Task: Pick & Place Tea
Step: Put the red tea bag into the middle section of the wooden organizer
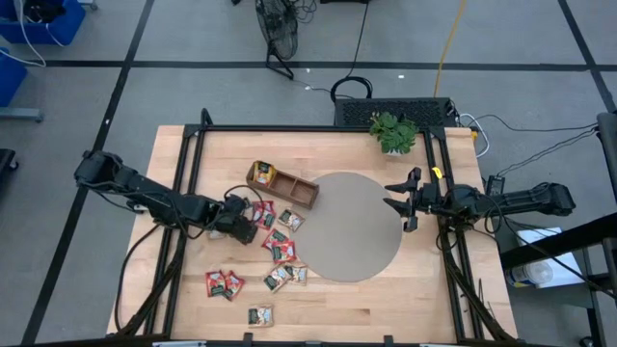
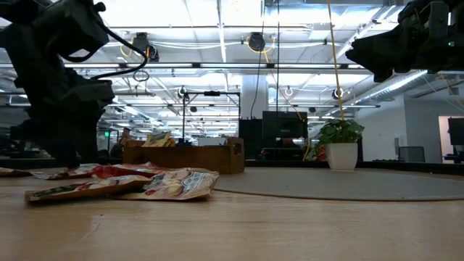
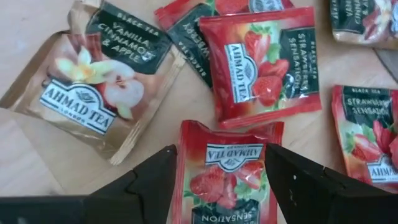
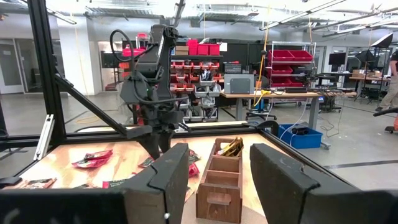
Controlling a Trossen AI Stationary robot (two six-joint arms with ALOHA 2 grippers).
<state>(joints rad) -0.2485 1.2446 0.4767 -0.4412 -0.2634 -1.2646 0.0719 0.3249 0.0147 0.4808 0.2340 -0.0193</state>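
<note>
The left gripper will next place the red strawberry sachet in the wooden tray, so it should grab the sachet by its Ahmad Tea label end [image 3: 231,155].
Several tea sachets [image 1: 280,246], mostly red, lie flat on the wooden table left of a round grey mat [image 1: 362,226]. My left gripper [image 1: 238,220] points steeply down over them, open. In the left wrist view its two fingers stand on either side of one red strawberry sachet [image 3: 224,180]. Beyond that sachet lie a beige vanilla sachet [image 3: 99,81] and another red one [image 3: 258,65]. My right gripper [image 1: 400,202] waits open above the mat's right edge, holding nothing. The brown wooden tray [image 1: 282,185] has yellow sachets [image 1: 260,173] in its left compartment. My left gripper has one finger [image 3: 149,183] at each side edge of the red sachet [image 3: 186,174], coming from above at a slant. The sachet lies flat on the table. Whether the fingers touch it I cannot tell.
A small potted plant [image 1: 393,132] stands at the table's far edge, right of the tray. More sachets lie near the front edge [image 1: 224,282] [image 1: 260,315]. A black frame rail [image 1: 318,128] runs around the table. The mat's surface is bare.
</note>
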